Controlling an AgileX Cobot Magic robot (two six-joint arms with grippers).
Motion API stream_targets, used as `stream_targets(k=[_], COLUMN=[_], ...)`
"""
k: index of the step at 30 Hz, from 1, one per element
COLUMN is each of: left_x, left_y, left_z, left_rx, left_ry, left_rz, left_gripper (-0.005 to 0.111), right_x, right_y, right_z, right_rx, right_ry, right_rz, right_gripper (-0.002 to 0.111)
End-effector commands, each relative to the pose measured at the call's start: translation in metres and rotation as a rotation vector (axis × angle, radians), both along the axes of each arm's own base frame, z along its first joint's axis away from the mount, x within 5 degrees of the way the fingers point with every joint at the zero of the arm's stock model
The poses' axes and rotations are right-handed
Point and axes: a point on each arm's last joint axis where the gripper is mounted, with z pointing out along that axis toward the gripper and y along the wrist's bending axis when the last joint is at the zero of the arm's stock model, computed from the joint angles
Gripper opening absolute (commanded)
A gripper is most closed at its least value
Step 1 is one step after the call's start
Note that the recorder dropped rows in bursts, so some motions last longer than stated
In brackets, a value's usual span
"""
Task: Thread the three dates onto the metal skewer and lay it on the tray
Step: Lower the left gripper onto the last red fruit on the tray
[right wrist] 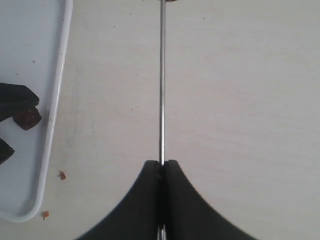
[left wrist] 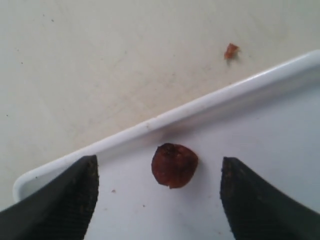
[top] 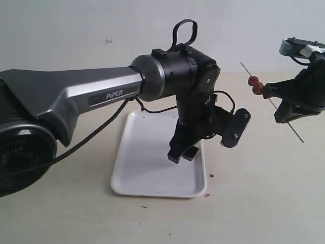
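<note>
My left gripper will next grab the date's rounded sides, so its end stays free for the metal skewer's tip (top: 241,63).
Inside the white tray (left wrist: 200,107), close to its rim, lies one dark reddish date (left wrist: 174,165). My left gripper (left wrist: 159,172) hangs open just over it, with a finger on each side and neither one touching. The exterior view has this gripper (top: 183,155) low over the right part of the tray (top: 147,152). My right gripper (right wrist: 162,165) is shut on the thin metal skewer (right wrist: 162,75) and holds it slanted in the air at the right (top: 297,133). Two dates (top: 255,84) are threaded near its upper end, just beyond the right gripper (top: 271,96).
The big grey left arm (top: 76,94) crosses the left half of the exterior view above the table. Small reddish crumbs (top: 212,175) lie on the beige table off the tray's right edge, and one crumb (left wrist: 230,50) lies outside the rim.
</note>
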Motion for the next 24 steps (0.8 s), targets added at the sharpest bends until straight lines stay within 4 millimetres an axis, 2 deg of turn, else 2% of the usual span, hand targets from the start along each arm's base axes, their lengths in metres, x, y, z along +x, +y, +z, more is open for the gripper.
stream_targets(k=[1,7,12,17,24], left_x=[0.001,0.001,0.001,0.000,0.001], left_y=[0.001,0.001,0.002,0.002,0.004], left_z=[-0.003,-0.004,-0.013,-0.024,-0.031], left_rx=[-0.016,-0.016,0.004,0.028,0.046], left_ry=[0.029,0.031,0.048,0.066,0.073], left_rz=[0.016,0.016,0.018,0.021,0.024], left_gripper=[0.067,0.067,0.067,0.055,0.054], right_x=[0.001,0.001,0.001,0.001,0.001], right_y=[-0.002,-0.002,-0.002,-0.002,-0.002], right_z=[0.004,0.004,0.004,0.004,0.004], right_rx=[-0.006,-0.006,-0.006,-0.007,-0.008], right_ry=[-0.028,-0.028,-0.028,-0.032,-0.033], right_rz=[0.001,0.001,0.001,0.000,-0.001], right_gripper=[0.000,0.000,0.000,0.000,0.000])
